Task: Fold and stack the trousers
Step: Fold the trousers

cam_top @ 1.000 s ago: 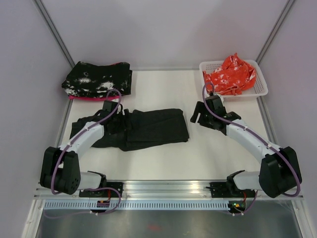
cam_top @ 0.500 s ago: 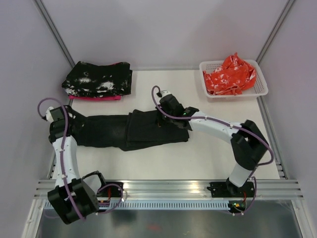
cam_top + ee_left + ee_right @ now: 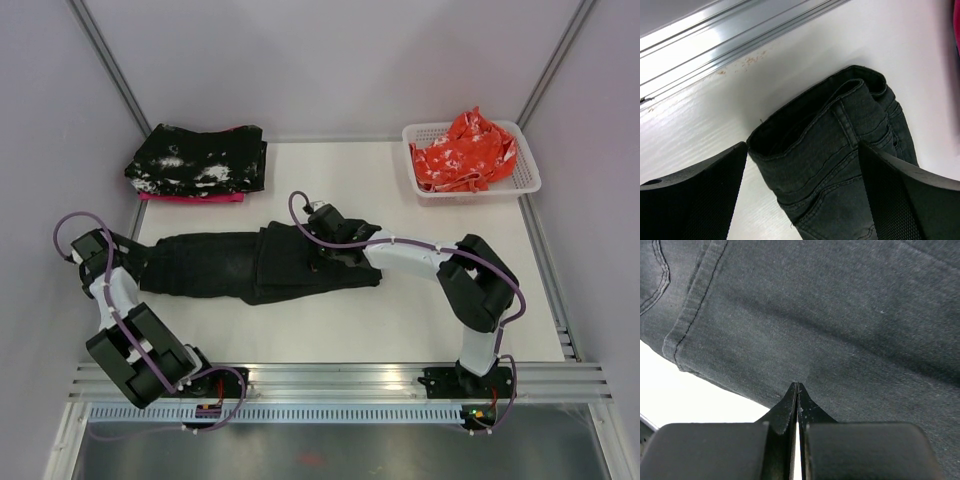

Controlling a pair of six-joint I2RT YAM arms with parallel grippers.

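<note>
My left gripper grabs the black trousers' (image 3: 230,262) waistband end next, as this is the waistband end (image 3: 152,268) to fold over onto the folded, thicker part.
The black trousers (image 3: 230,262) lie stretched left to right across the middle of the table, with a folded, thicker part on the right. My left gripper (image 3: 128,250) hovers at their left end. In the left wrist view it (image 3: 802,147) stands open, one finger on each side of the waistband end of the trousers (image 3: 840,150), touching nothing. My right gripper (image 3: 320,250) is over the folded part. The right wrist view shows it (image 3: 798,386) shut, its joined tips against the trousers (image 3: 840,315), with no cloth visibly pinched between them.
A folded stack of black white-speckled cloth (image 3: 197,165) over pink cloth sits at the back left. A white basket (image 3: 530,180) at the back right holds orange-red cloth (image 3: 465,148). A metal rail (image 3: 715,40) runs along the table's left edge beside the waistband.
My left arm swung from over the trousers out to their left end and opened wider. The right arm came from near the basket to the trousers' middle and shut. The left part still lies as it did.
</note>
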